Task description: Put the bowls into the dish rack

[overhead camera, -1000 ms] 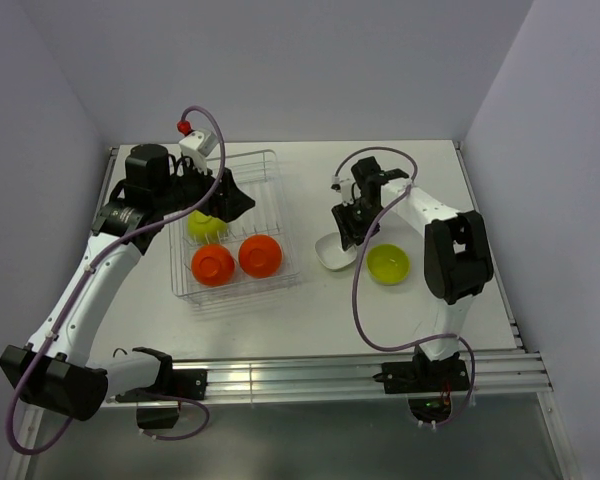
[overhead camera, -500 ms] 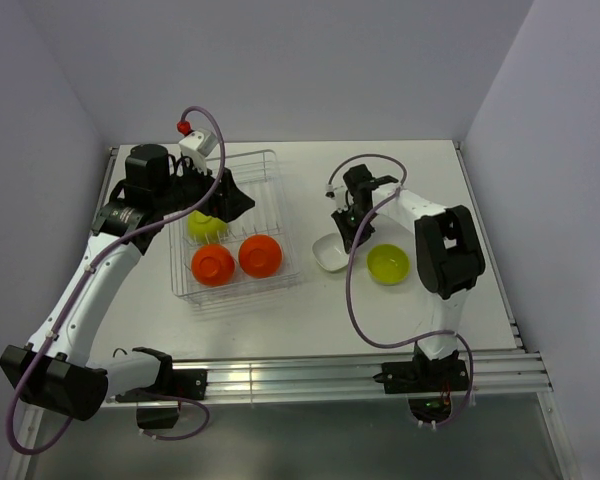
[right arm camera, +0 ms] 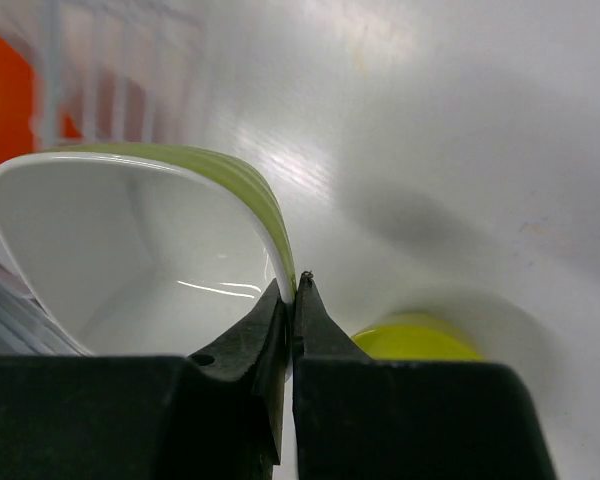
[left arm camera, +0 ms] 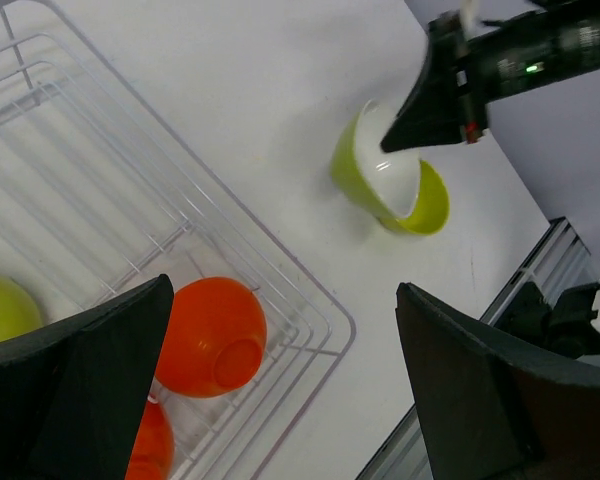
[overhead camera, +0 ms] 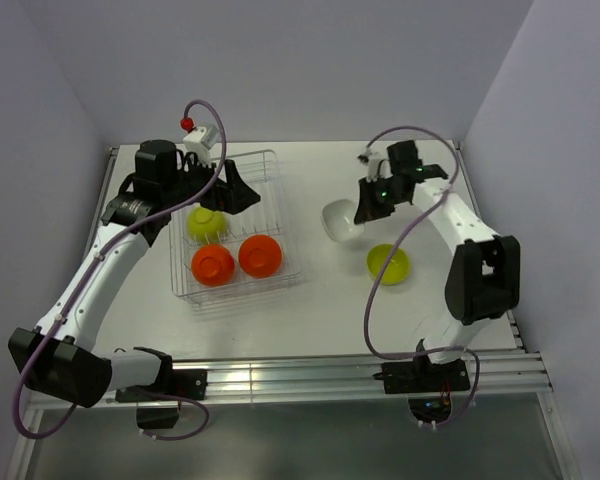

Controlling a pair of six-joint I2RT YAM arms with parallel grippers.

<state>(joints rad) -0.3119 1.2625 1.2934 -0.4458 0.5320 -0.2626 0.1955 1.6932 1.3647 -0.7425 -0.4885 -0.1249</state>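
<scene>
My left gripper is going to grab the white bowl next by its green base [left arm camera: 352,182]. Then the bowl can go in the dish rack with the others.
My right gripper [overhead camera: 363,211] [right arm camera: 292,285] is shut on the rim of the white bowl [overhead camera: 338,220] [right arm camera: 130,250]. It holds the bowl tilted above the table, right of the dish rack [overhead camera: 276,215]. A lime green bowl [overhead camera: 388,263] [right arm camera: 415,340] sits on the table just beneath and nearer. In the rack lie one green bowl [overhead camera: 205,222] and two orange bowls [overhead camera: 212,265] [overhead camera: 260,256], upside down. My left gripper [overhead camera: 232,190] [left arm camera: 280,390] hangs open over the rack with nothing between its fingers. The left wrist view shows the held white bowl [left arm camera: 390,175] and an orange bowl [left arm camera: 215,335].
The rack's wire corner [left arm camera: 345,325] lies under my left gripper. Grey walls close the table on three sides. A metal rail [overhead camera: 310,375] runs along the near edge, where both arm bases stand.
My right gripper has shut on the white bowl's rim and lifted it off the table, up and toward the back. The left arm has shifted only slightly.
</scene>
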